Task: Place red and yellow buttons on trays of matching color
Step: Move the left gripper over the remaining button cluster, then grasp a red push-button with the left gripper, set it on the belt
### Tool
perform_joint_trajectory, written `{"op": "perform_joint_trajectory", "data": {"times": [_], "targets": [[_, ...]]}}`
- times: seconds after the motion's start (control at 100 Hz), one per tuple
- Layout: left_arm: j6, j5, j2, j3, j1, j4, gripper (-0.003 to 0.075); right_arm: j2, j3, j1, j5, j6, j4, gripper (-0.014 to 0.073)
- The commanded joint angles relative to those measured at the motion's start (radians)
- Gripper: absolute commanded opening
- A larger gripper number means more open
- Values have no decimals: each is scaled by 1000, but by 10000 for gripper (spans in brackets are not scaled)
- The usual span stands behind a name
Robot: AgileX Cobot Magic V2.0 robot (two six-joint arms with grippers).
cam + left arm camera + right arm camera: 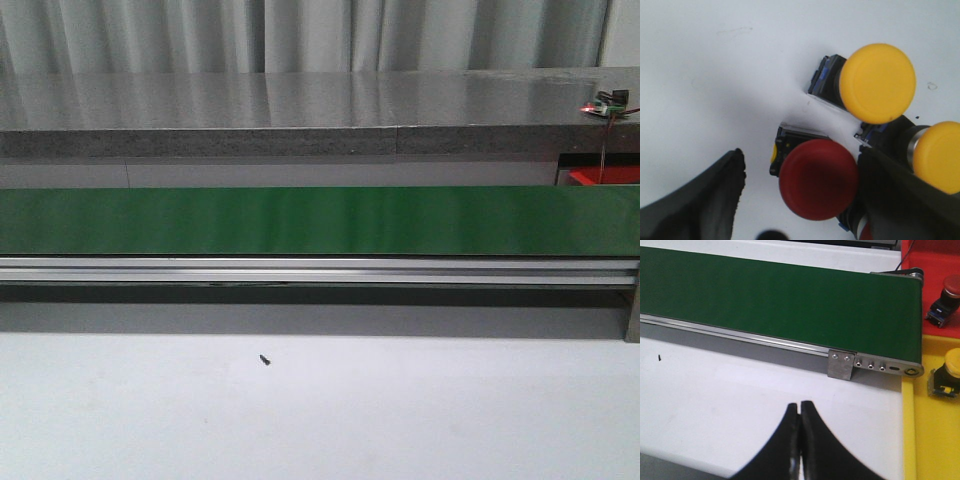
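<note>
My left gripper is ready to close. Closing now would hold the button. The fingers are beside the red cap (818,180) above its black body (791,141) in the left wrist view.
In the left wrist view my left gripper (802,172) is open, its fingers either side of a red button (819,179) on the white table; one finger (890,195) is next to its cap. Two yellow buttons (878,82) (938,156) lie close by, and part of another red button (866,232) shows under that finger. In the right wrist view my right gripper (800,407) is shut and empty over the white table. A yellow tray (932,440) holds a yellow button (947,375); a red tray (935,260) holds a red button (946,299). Neither gripper shows in the front view.
A green conveyor belt (320,220) with an aluminium rail crosses the front view; its end (890,315) meets the trays. A grey ledge (300,110) runs behind it. A small black screw (265,360) lies on the white table. Part of the red tray (605,176) shows at far right.
</note>
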Motion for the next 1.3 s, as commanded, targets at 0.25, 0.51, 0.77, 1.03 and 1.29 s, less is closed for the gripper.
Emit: {"op": "perform_joint_trajectory", "data": {"times": [0.25, 0.51, 0.77, 1.03, 1.29], "targets": [[-12, -29, -62, -33, -1, -23, 171, 4, -27, 0, -61, -3, 10, -68], [3, 3, -110, -71, 1, -20, 159, 4, -27, 0, -61, -3, 10, -68], [17, 86, -222, -117, -1, 25, 159, 4, -27, 0, -61, -3, 10, -68], [63, 149, -338, -102, -48, 29, 159, 4, -27, 0, -61, -3, 10, -68], [68, 151, -382, -45, -216, 34, 159, 4, -27, 0, -61, -3, 10, -68]]}}
